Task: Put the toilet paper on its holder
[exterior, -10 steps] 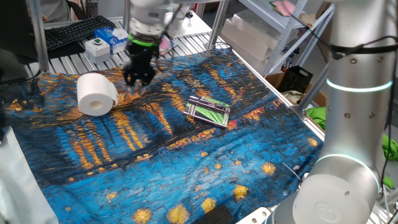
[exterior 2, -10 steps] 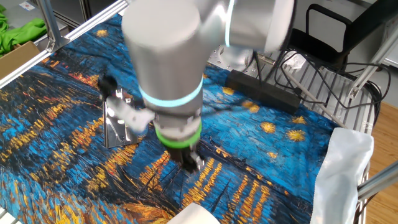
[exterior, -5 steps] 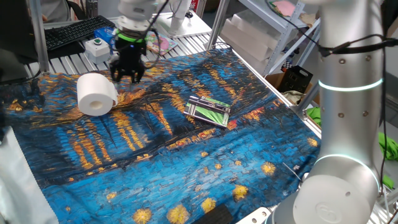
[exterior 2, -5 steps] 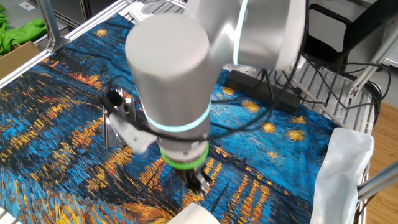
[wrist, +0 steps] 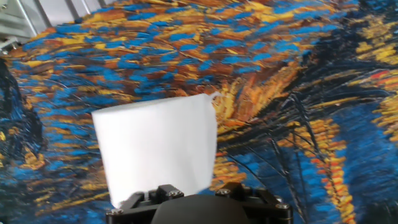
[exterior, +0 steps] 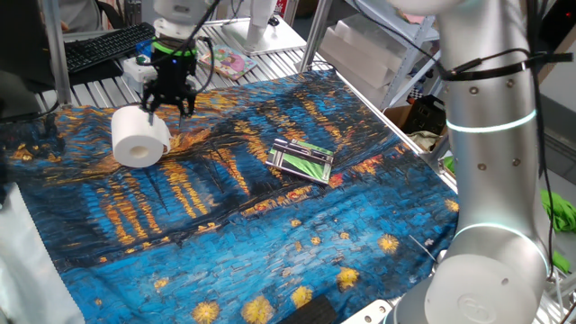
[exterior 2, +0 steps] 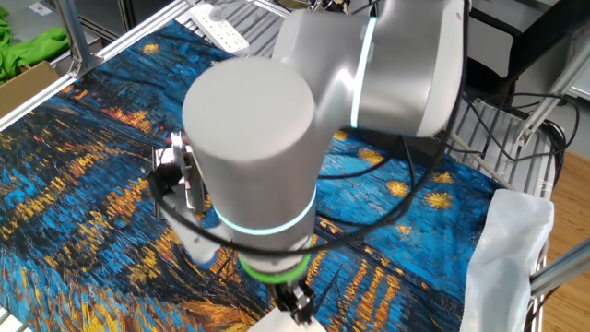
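Observation:
The toilet paper's core hole [exterior: 139, 152] has to stay free for the holder, so my gripper should go to the roll and pick it up by its rounded outer side [exterior: 135, 124].
The toilet paper [exterior: 139, 137] is a white roll lying on its side at the left of the painted cloth. In the hand view it [wrist: 155, 149] fills the lower left, just ahead of the hand. My gripper [exterior: 169, 108] hangs just behind and to the right of the roll, a little above the cloth, with its fingers spread and nothing between them. In one fixed view the arm hides little of the roll, and the gripper's tip [exterior 2: 297, 304] shows. The holder [exterior: 302, 160], green-striped with silver edges, lies flat mid-cloth, well right of the roll, and shows partly behind the arm [exterior 2: 182, 175].
A blue-and-white box [exterior: 144, 65], a keyboard [exterior: 103, 47] and a pink-and-yellow booklet [exterior: 225, 63] lie on the slatted table behind the cloth. A black bar [exterior 2: 387, 136] and a white bag [exterior 2: 512, 244] are at the near side.
My gripper has moved left and back across the cloth, from well right of the roll to just behind it. The roll and holder have not moved.

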Controlling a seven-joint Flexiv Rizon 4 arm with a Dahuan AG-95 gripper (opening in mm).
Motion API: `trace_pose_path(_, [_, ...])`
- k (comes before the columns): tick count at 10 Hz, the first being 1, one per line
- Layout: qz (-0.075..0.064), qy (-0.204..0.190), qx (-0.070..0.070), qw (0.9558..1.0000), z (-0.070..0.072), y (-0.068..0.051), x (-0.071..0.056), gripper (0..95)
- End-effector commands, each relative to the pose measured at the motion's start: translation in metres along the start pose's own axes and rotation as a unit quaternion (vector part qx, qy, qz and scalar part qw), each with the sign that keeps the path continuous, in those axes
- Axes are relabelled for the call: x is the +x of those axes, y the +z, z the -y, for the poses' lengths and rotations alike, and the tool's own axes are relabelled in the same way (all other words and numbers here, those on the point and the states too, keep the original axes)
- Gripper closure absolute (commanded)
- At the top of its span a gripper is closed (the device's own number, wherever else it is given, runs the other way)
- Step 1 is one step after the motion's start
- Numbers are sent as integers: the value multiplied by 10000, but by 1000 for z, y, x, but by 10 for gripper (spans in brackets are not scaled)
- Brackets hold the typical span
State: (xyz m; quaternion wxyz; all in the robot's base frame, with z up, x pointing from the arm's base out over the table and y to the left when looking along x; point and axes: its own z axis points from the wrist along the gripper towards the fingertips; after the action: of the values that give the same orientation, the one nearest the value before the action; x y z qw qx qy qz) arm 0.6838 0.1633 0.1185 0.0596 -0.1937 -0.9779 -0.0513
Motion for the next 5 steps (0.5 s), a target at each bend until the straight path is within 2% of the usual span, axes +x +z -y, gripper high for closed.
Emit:
trace_pose_path(1, [7, 15, 16, 10000, -6, 0, -4, 0])
trace_pose_path(5, [14, 26, -23, 10000, -22, 4, -15, 0])
